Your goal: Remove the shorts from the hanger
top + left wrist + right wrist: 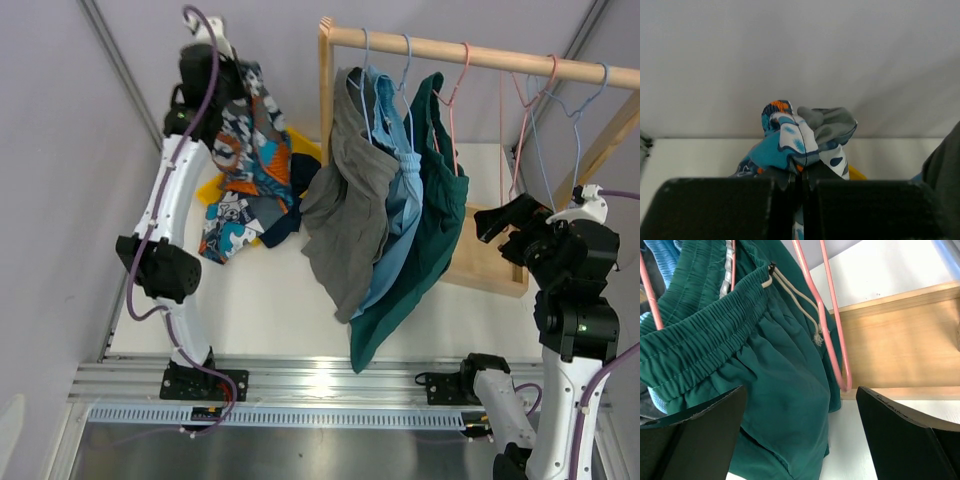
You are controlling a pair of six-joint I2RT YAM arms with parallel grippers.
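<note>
My right gripper takes hold of the pink hanger by one arm just below the neck next, which should keep the hanger steady to remove the teal shorts.
My left gripper (228,72) is raised at the back left, shut on the orange-blue-white cartoon print shorts (240,160), which hang from it off the rack. In the left wrist view the bunched print fabric (790,140) is pinched between the closed jaws of my left gripper (802,187). Grey shorts (345,215), light blue shorts (398,215) and dark teal-green shorts (425,240) hang on hangers from the wooden rod (470,52). My right gripper (502,220) is open just right of the teal shorts (780,390). A pink hanger (832,335) holds them.
The rack's wooden base (490,262) lies on the white table under the rod, its post (325,95) at the left. Empty pink and blue hangers (548,100) hang at the rod's right end. Yellow fabric (300,148) and navy fabric (285,225) lie behind the held shorts.
</note>
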